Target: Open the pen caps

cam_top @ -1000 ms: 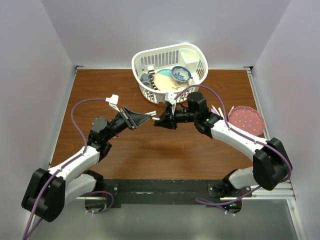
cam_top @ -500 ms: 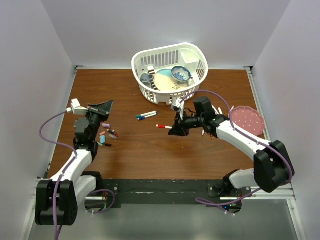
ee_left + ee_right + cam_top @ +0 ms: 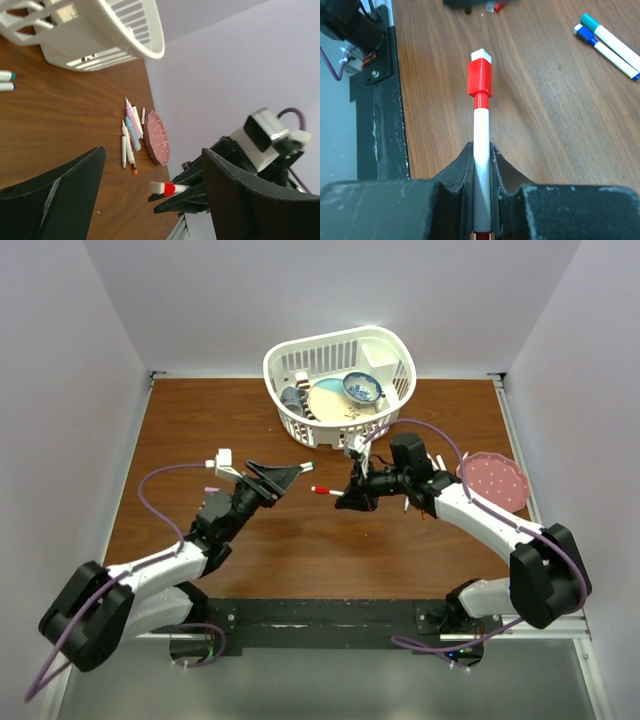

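I will next grab only the red pen cap with my left gripper, to pull the marker open.
My right gripper is shut on the barrel of a white marker. The marker's red pen cap points left, above the table. My left gripper stands open with nothing in it, its jaws facing that cap a short gap away. A teal-capped marker and a blue-capped marker lie side by side on the wood; the left gripper hides them in the top view.
A white basket of dishes stands at the back centre. A pink plate lies at the right, with several uncapped markers beside it. A small pink cap lies by the left arm.
The left arm pulled away to the table's left side, then swung back toward the centre with its jaws now open. The right gripper held the red-capped marker and drew slightly right.
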Motion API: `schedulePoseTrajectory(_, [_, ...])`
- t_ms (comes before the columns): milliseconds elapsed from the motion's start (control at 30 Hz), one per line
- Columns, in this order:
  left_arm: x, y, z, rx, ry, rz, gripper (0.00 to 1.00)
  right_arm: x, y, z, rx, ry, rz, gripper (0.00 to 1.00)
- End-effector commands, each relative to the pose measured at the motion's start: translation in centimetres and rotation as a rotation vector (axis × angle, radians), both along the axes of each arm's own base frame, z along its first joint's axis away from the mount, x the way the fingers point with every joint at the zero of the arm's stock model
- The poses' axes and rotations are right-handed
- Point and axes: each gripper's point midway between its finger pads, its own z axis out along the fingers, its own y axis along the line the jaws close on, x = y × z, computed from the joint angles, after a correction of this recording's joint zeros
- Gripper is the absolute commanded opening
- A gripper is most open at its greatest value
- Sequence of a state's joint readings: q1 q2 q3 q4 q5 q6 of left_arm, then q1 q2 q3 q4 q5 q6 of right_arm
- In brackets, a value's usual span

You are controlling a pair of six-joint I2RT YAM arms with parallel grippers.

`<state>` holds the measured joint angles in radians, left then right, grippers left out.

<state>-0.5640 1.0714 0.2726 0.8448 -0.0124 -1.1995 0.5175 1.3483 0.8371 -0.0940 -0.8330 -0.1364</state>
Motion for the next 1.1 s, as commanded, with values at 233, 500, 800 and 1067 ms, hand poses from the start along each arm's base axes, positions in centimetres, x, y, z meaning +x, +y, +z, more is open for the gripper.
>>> schedulePoseTrajectory(233, [1.0,-5.9,1.7,-0.162,-0.021,0.044,0.86,0.8,0.4,2.5,0.078,-0.04,-0.071,0.0])
schedulePoseTrajectory(500, [1.2,-7.3,3.0,-0.226,-0.02,0.049,0.75,2.6,-0.1,1.8,0.053,-0.031,-0.192,0.0])
schedulePoseTrajectory(800, [1.3,-9.0,2.5,-0.302,0.005,0.009,0.59,3.4,0.0,1.5,0.086,-0.001,-0.265,0.0])
schedulePoseTrajectory(1067, [1.8,-8.8,3.4,-0.308,-0.021,0.042,0.54,3.5,0.0,1.0,0.08,0.014,-0.269,0.0])
